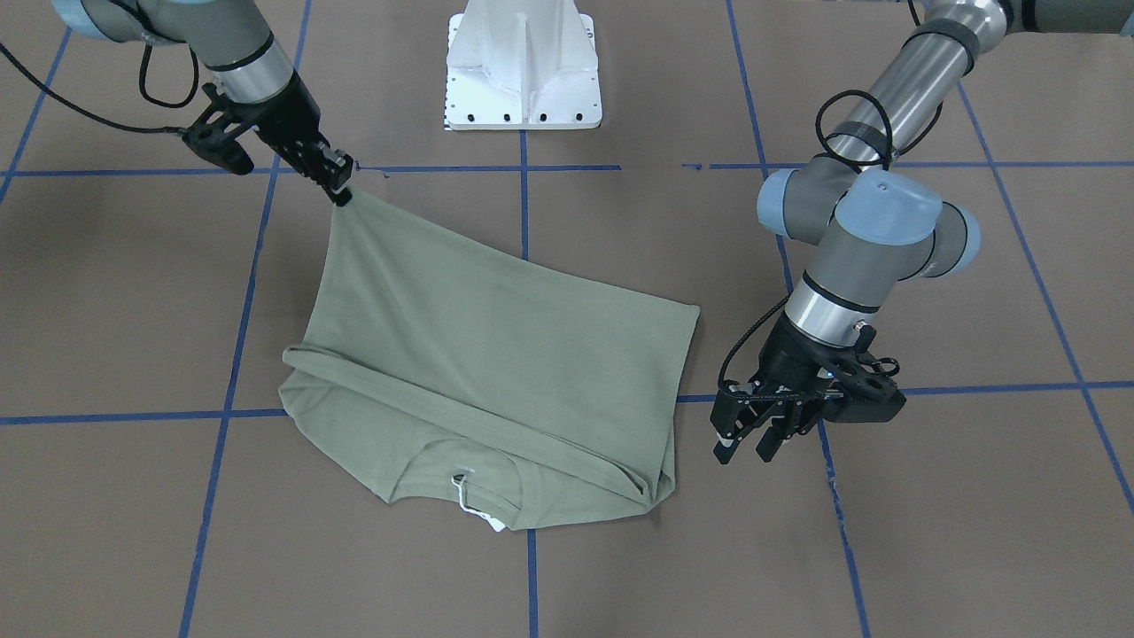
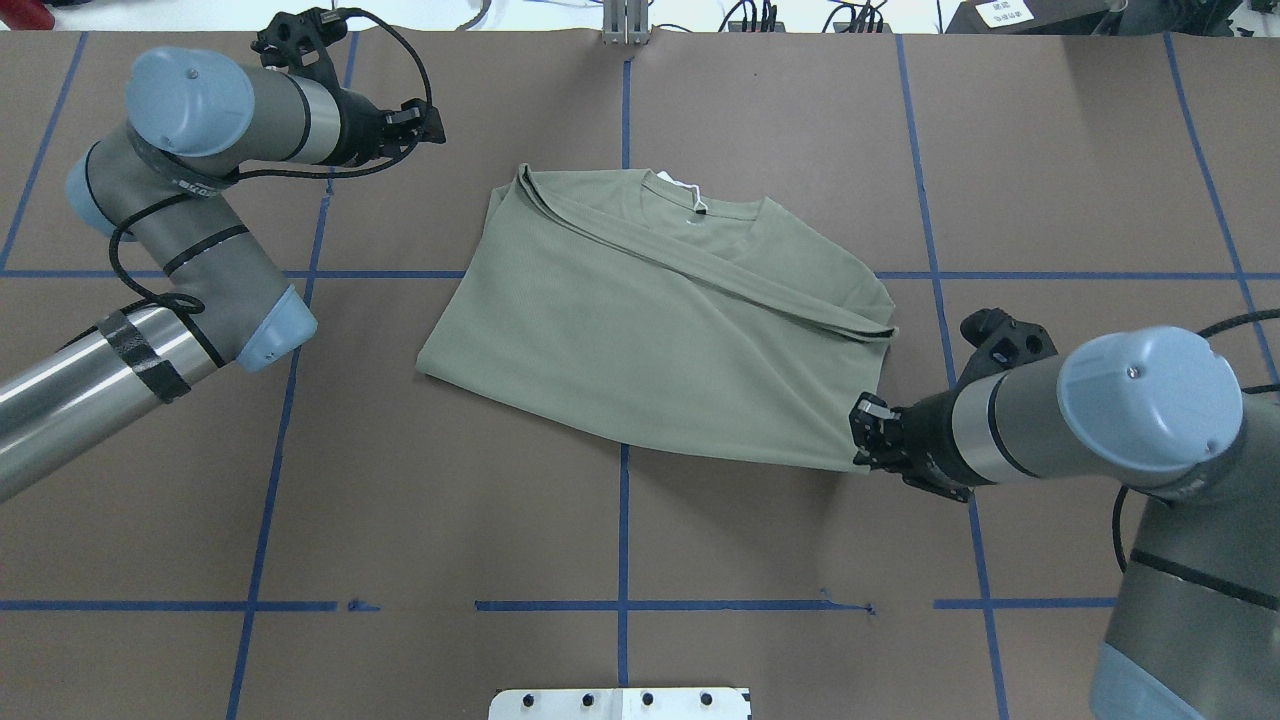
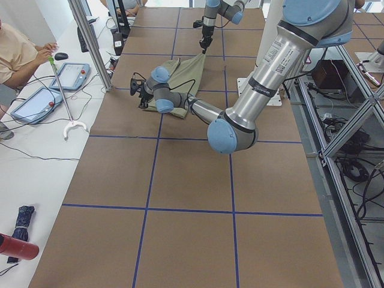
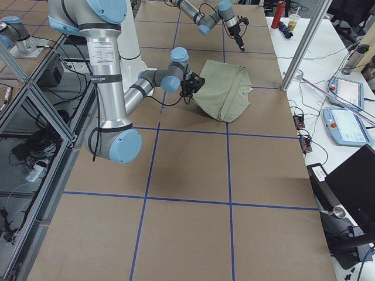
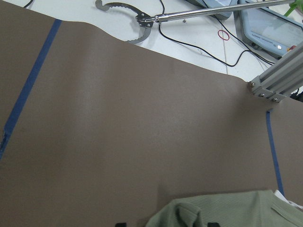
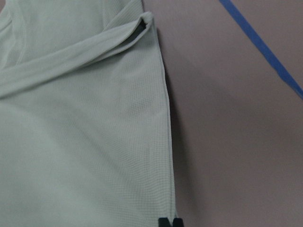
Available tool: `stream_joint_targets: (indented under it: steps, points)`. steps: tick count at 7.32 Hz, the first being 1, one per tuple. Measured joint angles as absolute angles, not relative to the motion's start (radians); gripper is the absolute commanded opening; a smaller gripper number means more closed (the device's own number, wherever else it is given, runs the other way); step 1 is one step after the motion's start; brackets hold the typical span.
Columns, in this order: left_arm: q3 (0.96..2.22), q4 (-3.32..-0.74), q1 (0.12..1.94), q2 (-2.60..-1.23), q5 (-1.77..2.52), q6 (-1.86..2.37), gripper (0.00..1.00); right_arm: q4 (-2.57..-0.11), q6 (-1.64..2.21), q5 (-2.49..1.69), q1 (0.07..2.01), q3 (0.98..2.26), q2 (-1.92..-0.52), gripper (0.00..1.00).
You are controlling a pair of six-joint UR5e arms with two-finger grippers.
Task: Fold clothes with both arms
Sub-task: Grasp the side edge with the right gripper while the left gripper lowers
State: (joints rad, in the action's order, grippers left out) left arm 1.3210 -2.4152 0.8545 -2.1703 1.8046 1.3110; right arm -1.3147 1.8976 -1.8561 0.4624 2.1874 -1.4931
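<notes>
I need to pull the shirt's near hem corner (image 1: 351,214) toward the pedestal before I open my right gripper, because my fingers hold the corner short of the blue line (image 1: 446,169).
The sage-green shirt (image 2: 650,330) lies on the brown table with a fold of its body running across it. Its collar and white tag (image 2: 685,190) point away from the white pedestal base. My right gripper (image 2: 862,435) is shut on the near right hem corner and holds it slightly raised; in the front view (image 1: 341,193) the cloth is pulled taut up to it. The right wrist view shows the shut fingertips (image 6: 169,221) on the hem edge. My left gripper (image 2: 432,122) is open and empty, just off the shirt's far left corner (image 1: 660,492). The left wrist view shows the shirt (image 5: 222,210) at its bottom edge.
The white pedestal base (image 1: 523,71) stands at the near table edge. Blue tape lines (image 2: 622,520) grid the brown surface. Beyond the far edge are a grabber tool (image 5: 142,21), tablets (image 3: 36,102), an aluminium post (image 3: 90,42) and a seated operator (image 3: 18,51).
</notes>
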Motion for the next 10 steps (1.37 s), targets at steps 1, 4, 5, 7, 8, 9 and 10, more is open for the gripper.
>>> stream_joint_targets:
  steps: [1, 4, 5, 7, 8, 9, 10]
  points:
    - [1.333, -2.414, 0.852, -2.170, 1.818, 1.313, 0.67, -1.323, 1.908, -1.861, 0.425, 2.219, -1.534, 0.00]
    - [1.396, -2.410, 0.839, -2.144, 1.926, 1.357, 0.69, -1.329, 1.913, -1.871, 0.247, 2.259, -1.603, 0.35]
    - [1.463, -2.406, 0.832, -2.107, 2.006, 1.415, 0.72, -1.329, 1.915, -1.868, 0.177, 2.271, -1.626, 0.99]
    - [1.604, -2.403, 0.780, -2.032, 2.069, 1.538, 0.75, -1.329, 1.927, -1.817, 0.059, 2.274, -1.667, 1.00]
    - [1.635, -2.402, 0.752, -2.016, 2.073, 1.584, 0.77, -1.330, 1.938, -1.783, 0.033, 2.276, -1.683, 1.00]
    - [1.645, -2.401, 0.724, -2.004, 2.068, 1.623, 0.77, -1.330, 1.943, -1.767, 0.053, 2.287, -1.688, 1.00]
    - [1.649, -2.400, 0.701, -1.986, 2.060, 1.666, 0.80, -1.330, 1.943, -1.763, 0.115, 2.298, -1.686, 1.00]
